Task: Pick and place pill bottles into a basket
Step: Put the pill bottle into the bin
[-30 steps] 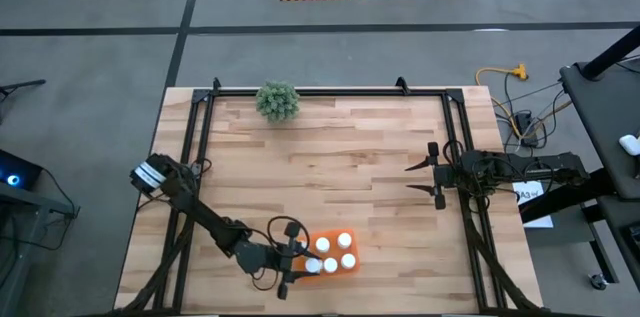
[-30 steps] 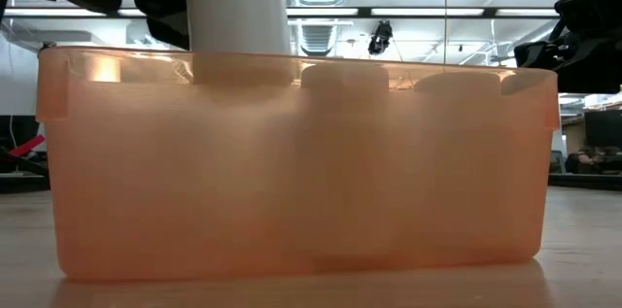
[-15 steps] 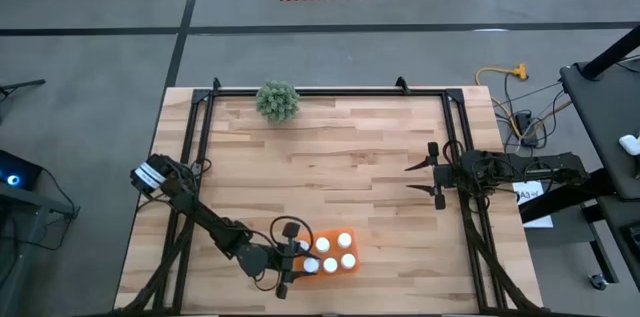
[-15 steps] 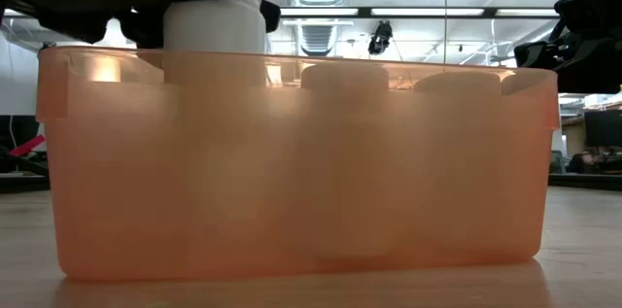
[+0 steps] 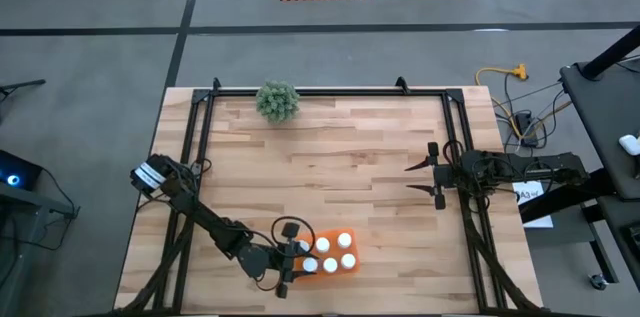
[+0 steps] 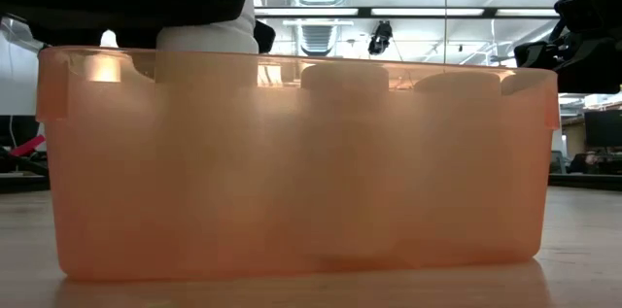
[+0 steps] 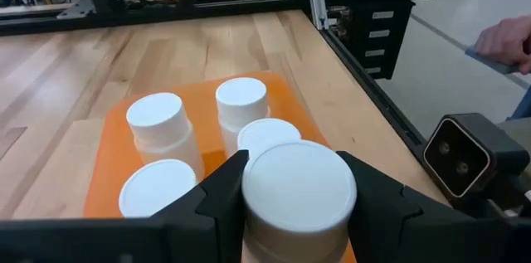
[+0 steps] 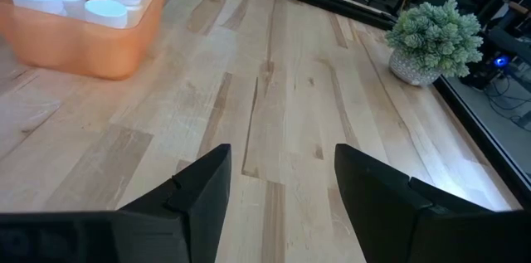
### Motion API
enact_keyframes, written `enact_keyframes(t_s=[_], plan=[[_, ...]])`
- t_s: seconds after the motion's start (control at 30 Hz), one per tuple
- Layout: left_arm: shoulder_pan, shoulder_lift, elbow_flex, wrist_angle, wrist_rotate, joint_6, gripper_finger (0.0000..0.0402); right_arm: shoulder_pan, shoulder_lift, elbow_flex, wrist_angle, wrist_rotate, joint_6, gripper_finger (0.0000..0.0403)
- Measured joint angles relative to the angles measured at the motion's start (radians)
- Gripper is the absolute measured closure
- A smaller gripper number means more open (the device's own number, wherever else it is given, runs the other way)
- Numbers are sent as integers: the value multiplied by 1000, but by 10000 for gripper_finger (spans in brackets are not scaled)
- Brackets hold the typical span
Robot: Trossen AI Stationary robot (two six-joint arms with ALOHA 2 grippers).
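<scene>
My left gripper opens next, since the white bottle [image 7: 299, 188] is partway down into the orange basket [image 7: 207, 99] beside its neighbours, and the bottle would stand.
The orange basket [image 5: 337, 271] stands near the table's near edge and fills the low view [image 6: 292, 182]. Several white pill bottles stand upright in it [image 7: 158, 122]. My left gripper [image 5: 307, 263] is at the basket's left end, shut on one more pill bottle [image 7: 299, 192], whose top shows above the rim in the low view [image 6: 206, 38]. My right gripper [image 5: 426, 179] is open and empty at the table's right side, well away from the basket; its own wrist view [image 8: 278, 188] shows only bare table between its fingers. My left gripper pinches the bottle between its two fingers [image 7: 222, 201], one on each side of its upper part just under the cap [image 7: 249, 221]. The fingers come from the table's left, slanting down. The bottle is upright with its lower part inside the basket. Whether its base rests on the floor, I cannot tell.
A small green plant [image 5: 277, 100] stands at the table's far edge, also in the right wrist view [image 8: 436, 39]. Black frame rails run along the table's sides [image 5: 196, 137]. A person's hand [image 7: 506, 43] shows beyond the table in the left wrist view.
My left gripper has gone down with the pill bottle. The bottle stood well above the basket's rim and has sunk upright into the basket's left end, so that only its top shows above the rim. It has also shifted a little toward the table's left.
</scene>
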Motion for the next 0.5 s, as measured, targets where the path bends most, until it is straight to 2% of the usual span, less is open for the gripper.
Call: enact_keyframes(t_s=[0.5], plan=[[2, 0, 0, -13, 0, -24, 261, 0, 0, 0, 0, 0, 0, 197]])
